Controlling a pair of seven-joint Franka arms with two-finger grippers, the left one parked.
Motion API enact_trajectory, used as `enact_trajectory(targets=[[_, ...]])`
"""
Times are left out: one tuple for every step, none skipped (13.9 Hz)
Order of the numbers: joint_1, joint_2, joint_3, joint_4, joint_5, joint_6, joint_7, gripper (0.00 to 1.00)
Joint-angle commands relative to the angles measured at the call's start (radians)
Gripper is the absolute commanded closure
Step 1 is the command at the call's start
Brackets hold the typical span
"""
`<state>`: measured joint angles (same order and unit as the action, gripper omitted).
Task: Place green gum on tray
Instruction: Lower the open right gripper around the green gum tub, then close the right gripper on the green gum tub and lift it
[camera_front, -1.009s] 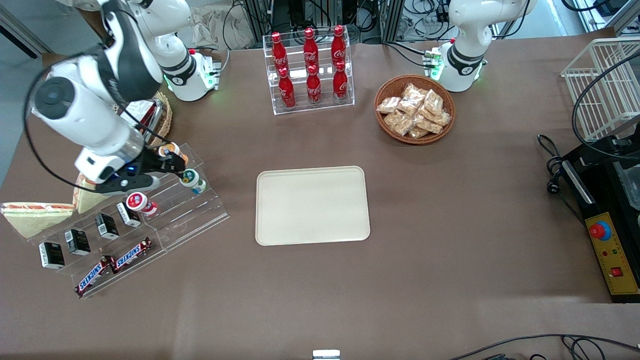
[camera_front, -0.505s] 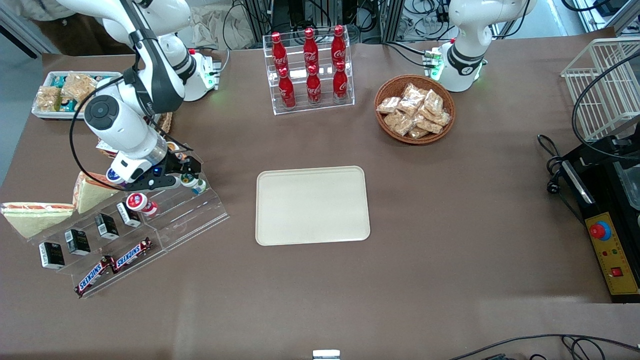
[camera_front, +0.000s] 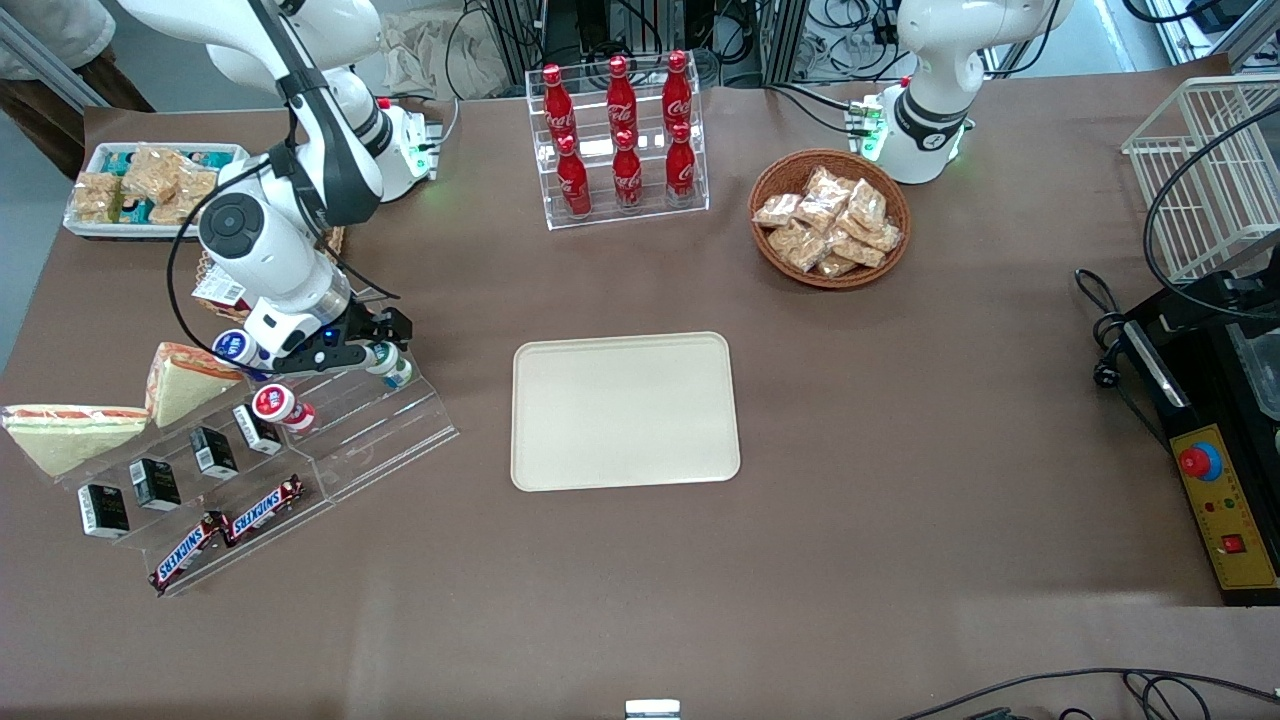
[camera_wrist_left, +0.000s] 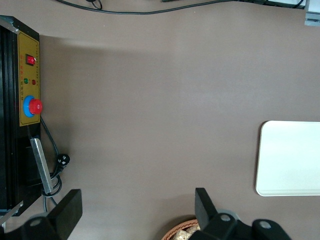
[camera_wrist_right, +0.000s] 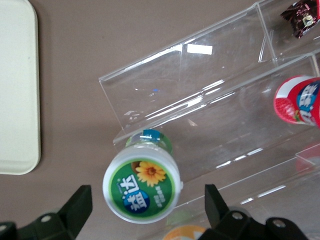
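Next, my gripper grabs the green gum's body below the lid (camera_front: 381, 354), to place the gum on the cream tray (camera_front: 625, 410).
The green gum (camera_wrist_right: 142, 189) is a small white bottle with a green lid and a flower label. It stands on an upper step of a clear acrylic stand (camera_wrist_right: 210, 115). My gripper (camera_wrist_right: 146, 196) is open, with one finger on each side of the lid and clear gaps to both. In the front view the gripper (camera_front: 372, 340) hangs just above the gum (camera_front: 388, 365) and partly hides it. The cream tray (camera_front: 625, 410) lies flat mid-table, beside the stand toward the parked arm's end. Its rim also shows in the right wrist view (camera_wrist_right: 17, 90).
On the stand are a red-lidded bottle (camera_front: 275, 403), a blue-lidded bottle (camera_front: 235, 347), an orange lid (camera_wrist_right: 187, 234), small black boxes and Snickers bars (camera_front: 260, 508). Sandwiches (camera_front: 70, 430) lie beside it. A cola rack (camera_front: 620, 140) and a snack basket (camera_front: 830, 220) stand farther from the camera.
My arm has dropped and drawn in toward the stand. The gripper moved from where it hid the blue-lidded bottle to straddle the green gum. The gum has not moved.
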<state>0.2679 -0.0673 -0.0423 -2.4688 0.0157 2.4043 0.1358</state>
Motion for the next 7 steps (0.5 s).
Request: enact_trajectory(targets=[[0.013, -0.022, -0.002, -0.044, -0.019, 0.045, 0.036, 0.0], [0.013, -0.019, -0.002, -0.044, -0.019, 0.045, 0.036, 0.0], [0.013, -0.017, -0.002, -0.044, -0.019, 0.045, 0.036, 0.0], [0.013, -0.017, -0.002, -0.045, -0.019, 0.045, 0.036, 0.0], [0.011, -0.014, -0.002, -0.044, -0.019, 0.045, 0.036, 0.07], [0.011, -0.012, -0.002, -0.042, -0.019, 0.042, 0.038, 0.27], [0.011, -0.011, -0.002, -0.042, -0.019, 0.041, 0.038, 0.47]])
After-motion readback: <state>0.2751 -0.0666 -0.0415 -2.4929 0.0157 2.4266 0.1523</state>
